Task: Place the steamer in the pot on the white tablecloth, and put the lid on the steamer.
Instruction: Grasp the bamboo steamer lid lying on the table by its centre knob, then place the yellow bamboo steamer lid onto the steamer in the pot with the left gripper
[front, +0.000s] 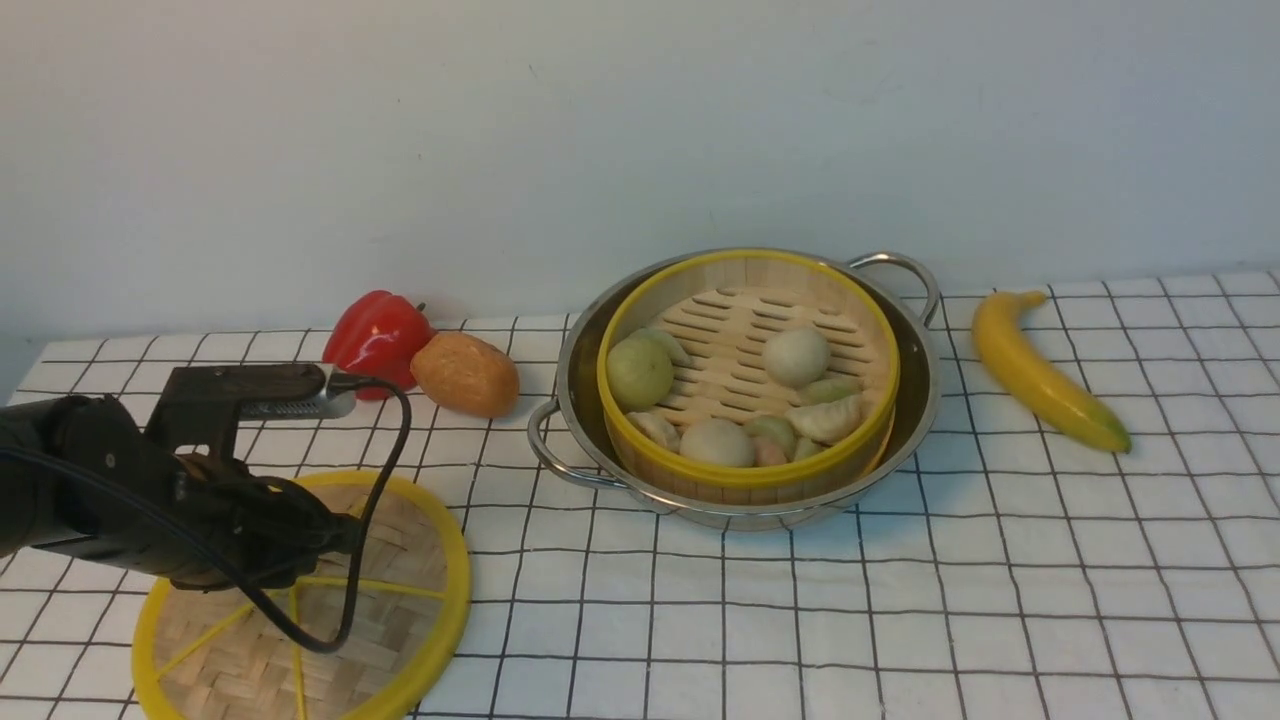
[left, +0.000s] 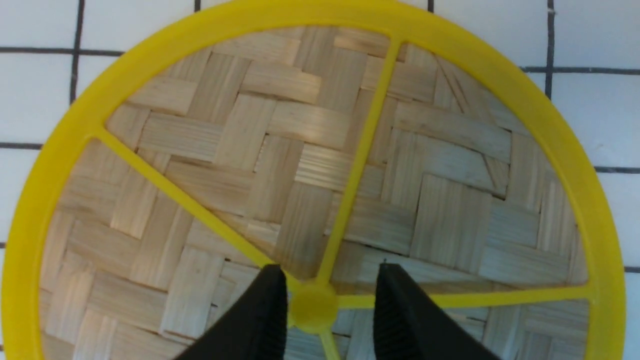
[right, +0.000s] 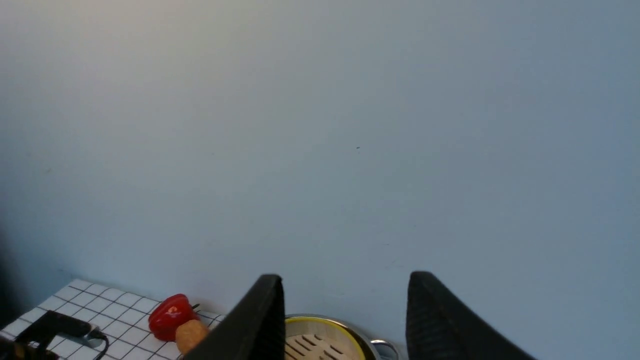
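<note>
Next, my left gripper grabs the lid by its yellow centre knob (left: 313, 306), since the lid's woven disc (left: 336, 132) is far wider than the fingers.
The steamer (front: 745, 335) sits inside the pot (front: 582, 385) on the white tablecloth (front: 900, 600), right of centre, holding several buns and dumplings. The lid (front: 400, 610) lies flat on the cloth at the front left, partly hidden under my left arm (front: 150, 490). In the left wrist view my left gripper (left: 330, 268) is open just above the lid (left: 310, 150), its fingers on either side of the yellow centre knob (left: 313, 306). My right gripper (right: 346, 276) is open and empty, raised and facing the wall, with the steamer (right: 320, 345) low in its view. It is not in the front view.
A red bell pepper (front: 375, 335) and a brown bread roll (front: 465, 373) lie left of the pot. A banana (front: 1040, 375) lies to its right. A plain wall stands close behind the table. The left arm's cable (front: 385, 500) loops over the lid.
</note>
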